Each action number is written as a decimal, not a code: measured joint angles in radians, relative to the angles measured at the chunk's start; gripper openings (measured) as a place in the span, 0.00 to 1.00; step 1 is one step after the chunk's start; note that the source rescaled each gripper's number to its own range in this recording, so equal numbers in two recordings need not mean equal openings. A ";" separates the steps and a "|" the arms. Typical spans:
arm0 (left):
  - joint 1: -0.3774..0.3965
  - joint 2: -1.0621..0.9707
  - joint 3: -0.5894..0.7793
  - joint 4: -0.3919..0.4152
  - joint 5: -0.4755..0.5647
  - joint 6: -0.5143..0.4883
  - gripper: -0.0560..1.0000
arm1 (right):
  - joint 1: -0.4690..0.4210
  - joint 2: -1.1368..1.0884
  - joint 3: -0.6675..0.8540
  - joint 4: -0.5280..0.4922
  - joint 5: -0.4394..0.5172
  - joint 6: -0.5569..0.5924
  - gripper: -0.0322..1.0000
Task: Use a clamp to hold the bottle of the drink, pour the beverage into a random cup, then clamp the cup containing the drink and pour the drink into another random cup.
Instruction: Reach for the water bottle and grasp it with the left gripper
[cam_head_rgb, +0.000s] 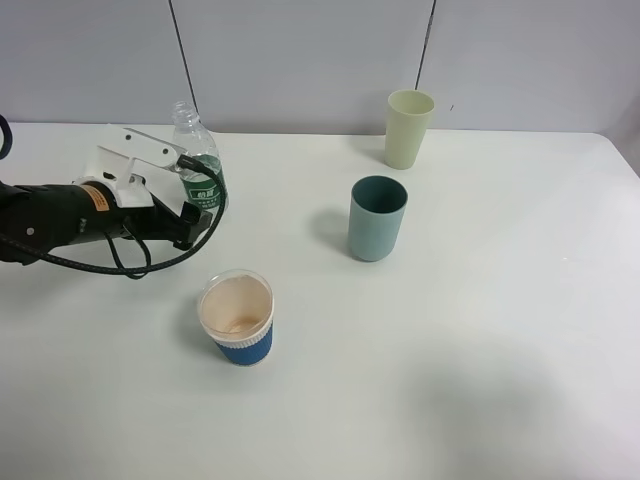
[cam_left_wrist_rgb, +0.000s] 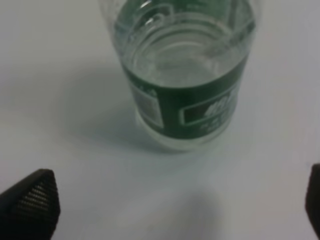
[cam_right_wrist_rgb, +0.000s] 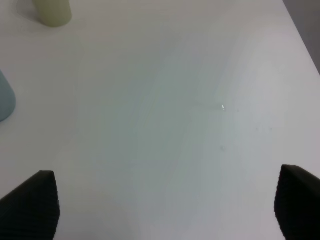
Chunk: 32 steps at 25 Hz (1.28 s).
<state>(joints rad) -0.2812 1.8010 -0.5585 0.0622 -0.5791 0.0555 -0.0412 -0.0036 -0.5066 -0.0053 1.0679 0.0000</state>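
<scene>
My left gripper grabs the bottle's green-labeled body next, which leaves the bottle's opening free to pour into the teal cup.
The bottle stands upright at the back left of the table, clear with a dark green label. Clear beverage fills its lower part. My left gripper is open, level with the bottle, which stands just beyond the wide-apart fingertips. The teal cup stands near the middle, and its edge shows in the right wrist view. The blue-sleeved paper cup stands nearer the front. My right gripper is open over bare table and is out of the exterior view.
A taller pale yellow-green tumbler stands at the back, behind the teal cup, and shows in the right wrist view. The white table ends at a wall behind. The left arm's black cable loops over the table.
</scene>
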 joint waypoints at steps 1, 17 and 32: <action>0.000 0.013 -0.001 0.005 -0.017 -0.007 1.00 | 0.000 0.000 0.000 0.000 0.000 0.000 0.59; 0.001 0.226 -0.149 0.054 -0.225 -0.138 1.00 | 0.000 0.000 0.000 0.000 0.000 0.000 0.59; 0.001 0.280 -0.213 0.071 -0.284 -0.147 1.00 | 0.000 0.000 0.000 0.000 0.000 0.000 0.59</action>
<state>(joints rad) -0.2802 2.0808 -0.7717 0.1329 -0.8629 -0.0916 -0.0412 -0.0036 -0.5066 -0.0053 1.0679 0.0000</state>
